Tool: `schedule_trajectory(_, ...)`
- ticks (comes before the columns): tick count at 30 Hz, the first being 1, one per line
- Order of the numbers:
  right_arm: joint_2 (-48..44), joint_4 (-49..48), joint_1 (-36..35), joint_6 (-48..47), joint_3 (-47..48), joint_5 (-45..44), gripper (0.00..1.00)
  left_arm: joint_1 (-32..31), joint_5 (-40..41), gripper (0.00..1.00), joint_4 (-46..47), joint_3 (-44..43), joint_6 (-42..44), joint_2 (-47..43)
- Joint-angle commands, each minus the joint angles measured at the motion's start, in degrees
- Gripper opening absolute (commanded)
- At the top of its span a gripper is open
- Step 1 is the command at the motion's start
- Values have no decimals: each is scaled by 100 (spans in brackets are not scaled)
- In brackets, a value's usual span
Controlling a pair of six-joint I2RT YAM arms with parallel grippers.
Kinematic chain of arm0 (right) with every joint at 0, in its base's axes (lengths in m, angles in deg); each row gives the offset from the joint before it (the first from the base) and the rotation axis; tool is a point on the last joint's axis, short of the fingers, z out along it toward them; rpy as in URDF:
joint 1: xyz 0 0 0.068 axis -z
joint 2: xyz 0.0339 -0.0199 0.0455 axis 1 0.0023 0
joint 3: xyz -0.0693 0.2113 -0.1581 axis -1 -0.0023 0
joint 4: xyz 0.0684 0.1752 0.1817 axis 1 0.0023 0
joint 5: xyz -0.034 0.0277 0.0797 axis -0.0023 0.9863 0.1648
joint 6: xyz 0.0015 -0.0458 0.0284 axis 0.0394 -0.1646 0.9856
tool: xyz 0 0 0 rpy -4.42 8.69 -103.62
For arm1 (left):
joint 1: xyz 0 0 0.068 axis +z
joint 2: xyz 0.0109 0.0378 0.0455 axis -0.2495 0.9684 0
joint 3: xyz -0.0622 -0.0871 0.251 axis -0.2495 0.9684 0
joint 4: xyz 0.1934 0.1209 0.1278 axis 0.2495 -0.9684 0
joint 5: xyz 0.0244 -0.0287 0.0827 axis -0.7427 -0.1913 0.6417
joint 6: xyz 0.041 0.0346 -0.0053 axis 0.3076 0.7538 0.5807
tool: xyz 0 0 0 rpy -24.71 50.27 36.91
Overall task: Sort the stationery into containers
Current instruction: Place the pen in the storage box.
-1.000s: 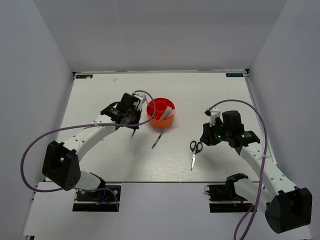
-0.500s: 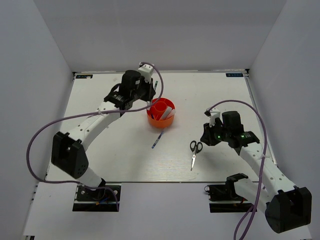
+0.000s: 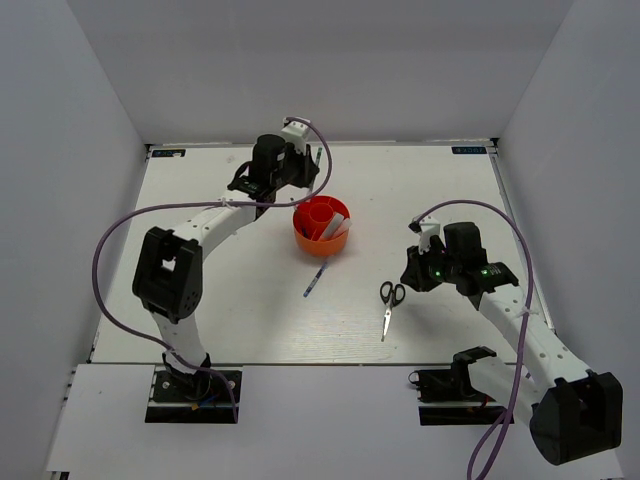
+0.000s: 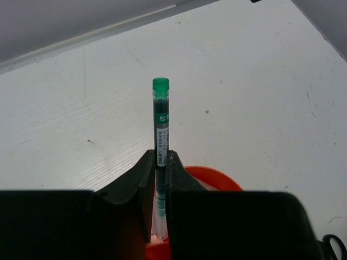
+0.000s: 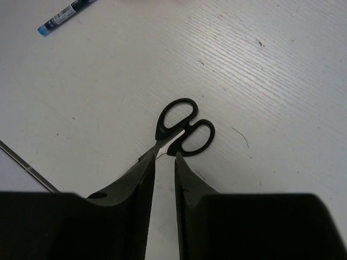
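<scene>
The dark pen goes lower into the organizer first. Only its lower end reaches the organizer's rim, so if I opened now, it would tip outside onto the table.
My left gripper (image 3: 304,170) is shut on a dark pen with a green cap (image 4: 161,119) and holds it above the far-left rim of the orange-red organizer (image 3: 320,247). The organizer's rim (image 4: 217,176) shows just under the fingers in the left wrist view. Pale items stand inside the organizer. A blue pen (image 3: 315,280) lies on the table in front of it and also shows in the right wrist view (image 5: 62,16). Black-handled scissors (image 3: 388,305) lie at centre right. My right gripper (image 3: 410,272) hovers over their handles (image 5: 187,127). Its jaws (image 5: 165,162) stand narrowly apart and hold nothing.
White walls close the table at the back (image 3: 320,100) and on both sides. The left arm's purple cable (image 3: 115,235) loops over the left part of the table. The table's near edge (image 3: 320,364) runs just past the scissors' tip.
My left arm has swung from the organizer's left side up to its far rim, carrying the pen. The right arm, scissors and blue pen have not moved.
</scene>
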Motion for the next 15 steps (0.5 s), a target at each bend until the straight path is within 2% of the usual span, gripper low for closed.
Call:
schedule_trajectory(1,39,-200,45,-78,-74,132,24,60,-180,0,308,-255,-93,47)
schedule_trajectory(15,30,-200,80,-87,-82,89,24,16,-347,0,501,105,-199,347)
